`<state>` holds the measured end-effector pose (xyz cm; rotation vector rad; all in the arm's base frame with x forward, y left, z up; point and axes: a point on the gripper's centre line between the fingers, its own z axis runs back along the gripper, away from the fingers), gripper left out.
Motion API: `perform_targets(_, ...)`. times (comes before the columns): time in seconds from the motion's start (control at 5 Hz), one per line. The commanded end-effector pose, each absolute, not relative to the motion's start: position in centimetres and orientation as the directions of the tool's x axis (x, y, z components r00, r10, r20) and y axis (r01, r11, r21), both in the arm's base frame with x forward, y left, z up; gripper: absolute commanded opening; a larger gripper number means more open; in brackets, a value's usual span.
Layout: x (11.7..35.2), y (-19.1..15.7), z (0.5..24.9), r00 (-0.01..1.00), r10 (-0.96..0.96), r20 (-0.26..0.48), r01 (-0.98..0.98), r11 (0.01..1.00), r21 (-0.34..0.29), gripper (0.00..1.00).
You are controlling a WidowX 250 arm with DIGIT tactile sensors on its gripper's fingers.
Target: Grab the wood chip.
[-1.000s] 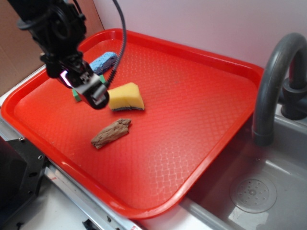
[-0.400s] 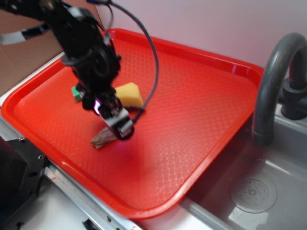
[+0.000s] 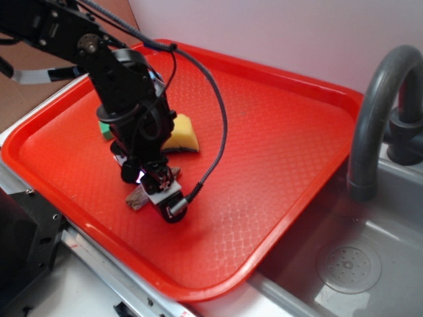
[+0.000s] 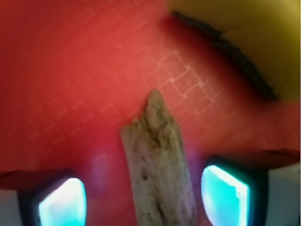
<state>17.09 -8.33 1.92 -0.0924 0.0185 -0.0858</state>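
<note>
My gripper should close on the wood chip: my fingers are beside its long sides in the wrist view, low at the red tray (image 4: 106, 174).
The wood chip (image 4: 157, 165) is a rough brown piece lying flat on the red tray (image 3: 264, 132). In the wrist view it runs up between my two glowing fingertips (image 4: 63, 202), with red tray showing on both sides of it. My gripper (image 4: 143, 200) is open and straddles the chip, touching neither side. In the exterior view the gripper (image 3: 153, 188) is low over the tray, and both the chip's ends show, one on each side of it.
A yellow wedge sponge (image 3: 180, 134) lies just beyond the chip and fills the wrist view's top right (image 4: 254, 37). A green block (image 3: 104, 129) peeks out behind the arm. A grey faucet (image 3: 377, 112) and sink (image 3: 350, 264) are at the right.
The arm has swung from the tray's back left down to the wood chip. The gripper now sits low over it with a finger on each side. The blue sponge is now hidden.
</note>
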Motion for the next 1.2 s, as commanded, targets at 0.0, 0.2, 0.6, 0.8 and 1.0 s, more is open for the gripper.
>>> perform_targets(0.0, 16.2, -8.6, 1.2, 0.998, -0.059, -0.033, 0.056, 0.995, -0.080, 0.00)
perform_targets(0.2, 15.9, -8.9, 0.9, 0.998, -0.052, -0.043, 0.048, 0.996, -0.069, 0.00)
perform_targets(0.6, 15.9, -8.6, 0.3, 0.997, -0.039, -0.062, 0.035, 0.997, -0.062, 0.00)
perform_targets(0.8, 16.1, -8.1, 2.2, 0.997, 0.041, -0.061, -0.047, 0.993, -0.104, 0.00)
perform_targets(1.0, 17.6, -7.7, 7.2, 0.989, 0.144, 0.035, -0.140, 0.985, -0.096, 0.00)
